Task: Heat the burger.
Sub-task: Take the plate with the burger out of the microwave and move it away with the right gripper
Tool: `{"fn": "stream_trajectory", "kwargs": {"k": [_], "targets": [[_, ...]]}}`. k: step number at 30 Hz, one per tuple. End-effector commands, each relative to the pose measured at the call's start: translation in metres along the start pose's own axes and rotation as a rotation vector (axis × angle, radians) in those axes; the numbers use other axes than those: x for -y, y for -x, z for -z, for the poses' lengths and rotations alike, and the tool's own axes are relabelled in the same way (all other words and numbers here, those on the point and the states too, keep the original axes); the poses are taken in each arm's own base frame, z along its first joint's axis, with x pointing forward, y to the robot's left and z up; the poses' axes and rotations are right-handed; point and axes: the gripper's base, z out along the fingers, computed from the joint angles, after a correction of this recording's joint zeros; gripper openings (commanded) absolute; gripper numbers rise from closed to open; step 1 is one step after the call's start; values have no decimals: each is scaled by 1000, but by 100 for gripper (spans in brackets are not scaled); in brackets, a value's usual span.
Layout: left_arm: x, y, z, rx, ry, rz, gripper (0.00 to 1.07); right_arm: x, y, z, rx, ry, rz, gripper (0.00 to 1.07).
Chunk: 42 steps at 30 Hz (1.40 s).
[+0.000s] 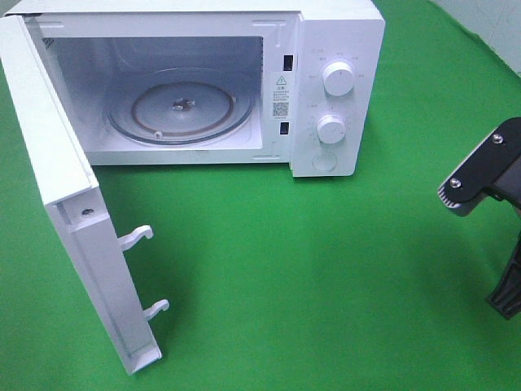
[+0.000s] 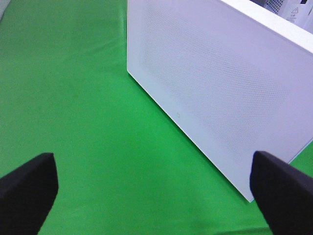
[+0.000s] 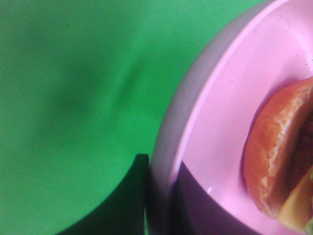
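Observation:
My right gripper should keep holding the pink plate: its rim is tilted above the green cloth in the right wrist view. I should lower the plate about 13 cm first, then let go of it.
The burger (image 3: 276,156) shows only in the right wrist view: an orange-brown bun with a bit of yellow cheese, lying on a round pink plate (image 3: 220,98). My right gripper (image 3: 159,169) has its dark fingers close together on either side of the plate's rim, shut on it. In the high view only part of the right arm (image 1: 488,171) shows at the right edge; plate and burger are out of frame there. My left gripper (image 2: 154,191) is open wide and empty, facing the outer face of the microwave door (image 2: 220,83).
A white microwave (image 1: 338,106) stands at the back on green cloth (image 1: 309,269). Its door (image 1: 57,187) is swung fully open to the left, latch hooks pointing right. The glass turntable (image 1: 175,110) inside is bare. Two knobs sit on its right panel.

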Motion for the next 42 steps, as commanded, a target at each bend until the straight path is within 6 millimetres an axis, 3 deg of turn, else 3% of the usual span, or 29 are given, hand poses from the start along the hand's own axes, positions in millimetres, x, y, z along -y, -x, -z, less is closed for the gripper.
{"fn": "stream_trajectory", "kwargs": {"k": [1,19,29,42], "targets": [[0,-1,0,6,-1,-1,100,4,12,-5,-30,-104,-30,0],[0,-1,0,6,-1,-1,100,-19,24,-29,-133,-144,-76,0],[0,-1,0,6,-1,-1,100,-47,29,-56,-190,-116,-52,1],[0,-1,0,6,-1,-1,100,-63,27,-86,-252,-56,-103,1]]}}
